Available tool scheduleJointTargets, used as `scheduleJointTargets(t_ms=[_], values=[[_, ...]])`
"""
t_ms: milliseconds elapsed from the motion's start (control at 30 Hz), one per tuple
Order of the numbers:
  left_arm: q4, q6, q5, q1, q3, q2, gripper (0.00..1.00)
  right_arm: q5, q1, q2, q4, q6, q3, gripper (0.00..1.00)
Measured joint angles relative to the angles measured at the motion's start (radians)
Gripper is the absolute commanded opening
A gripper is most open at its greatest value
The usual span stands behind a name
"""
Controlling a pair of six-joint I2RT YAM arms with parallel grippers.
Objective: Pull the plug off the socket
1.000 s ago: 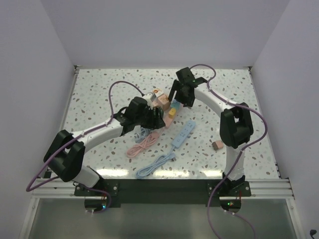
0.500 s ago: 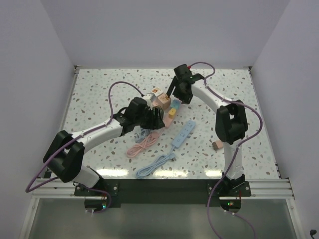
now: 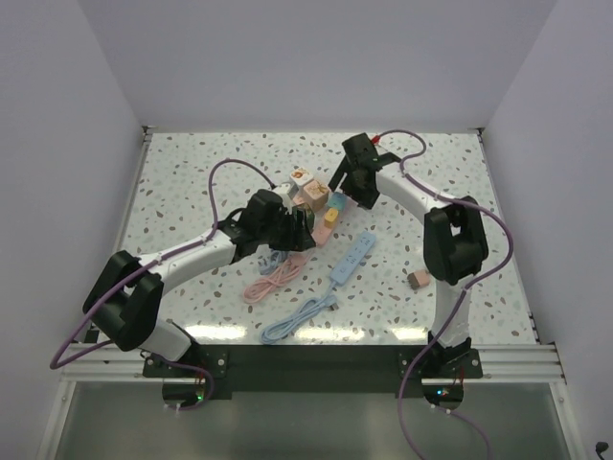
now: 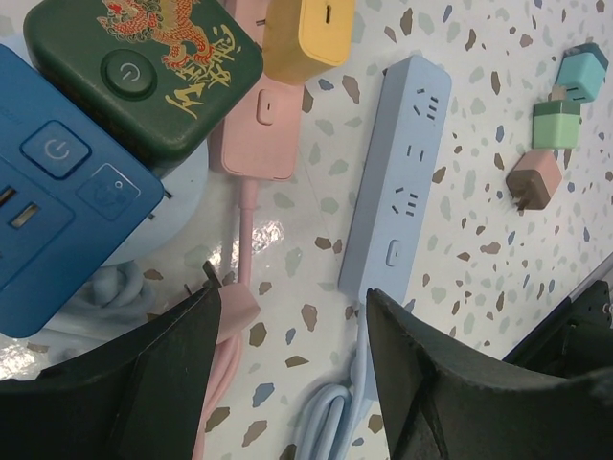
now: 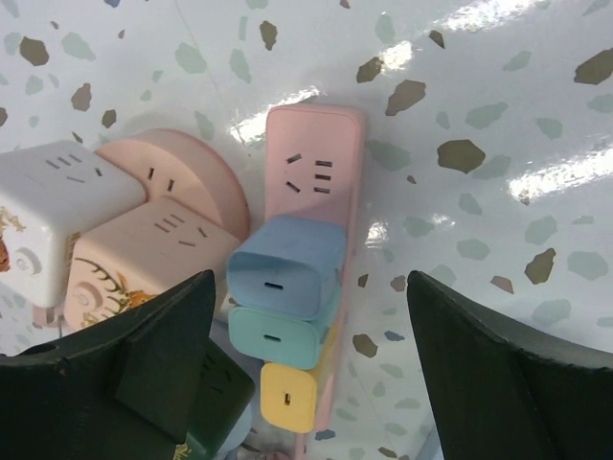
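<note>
The robot's right gripper next needs to grab the opposite sides of the blue plug across the socket, to pull the blue plug [image 3: 338, 198] [image 5: 287, 268] off the socket and leave the teal plug free.
A pink socket strip [image 5: 316, 144] lies on the speckled table with three plugs in a row on it: a blue plug [image 5: 287, 268], a teal plug [image 5: 278, 335] and a yellow plug [image 5: 287, 398]. My right gripper [image 5: 311, 280] hangs open above them, a finger on either side of the blue and teal plugs, touching neither. My left gripper [image 4: 292, 292] is open too, low over the table beside the strip's pink cable [image 4: 244, 230], holding nothing. The same yellow plug [image 4: 306, 34] and strip end [image 4: 257, 134] show at the top of the left wrist view.
A light blue strip [image 4: 397, 182] with its coiled cord [image 3: 299, 318] lies right of the left gripper. Green [image 4: 144, 72], blue [image 4: 48, 192], white and pink [image 3: 305, 189] cube sockets crowd the pink strip. Loose plugs [image 4: 560, 125] and a brown one [image 3: 417, 280] lie to the right.
The right wrist has shifted slightly right and nearer over the pink strip, and its jaws have stayed about as wide open. The left arm has barely moved.
</note>
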Motion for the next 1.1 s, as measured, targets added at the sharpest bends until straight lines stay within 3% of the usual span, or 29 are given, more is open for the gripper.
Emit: scheduleJointTargets(t_ms=[400, 567, 800, 933, 1067, 1100], values=[[0.0, -0.001, 0.0, 0.0, -0.024, 0.0, 0.66, -0.031, -0.032, 0.085, -0.035, -0.009, 0.065, 0.86], [0.003, -0.003, 0.001, 0.0, -0.029, 0.0, 0.66, -0.067, -0.027, 0.129, -0.037, -0.021, 0.083, 0.81], [0.019, -0.011, 0.013, 0.0, -0.032, 0.004, 0.66, -0.11, -0.009, 0.133, -0.012, -0.032, 0.068, 0.52], [0.031, -0.011, 0.029, 0.0, -0.032, 0.026, 0.7, -0.114, -0.014, 0.089, 0.008, -0.035, 0.011, 0.24], [0.028, -0.004, 0.036, -0.005, -0.015, 0.071, 0.76, -0.144, -0.019, 0.024, 0.064, -0.046, -0.094, 0.01], [0.024, 0.001, 0.037, -0.006, 0.0, 0.089, 0.77, -0.163, -0.025, 0.001, 0.082, -0.051, -0.132, 0.0]])
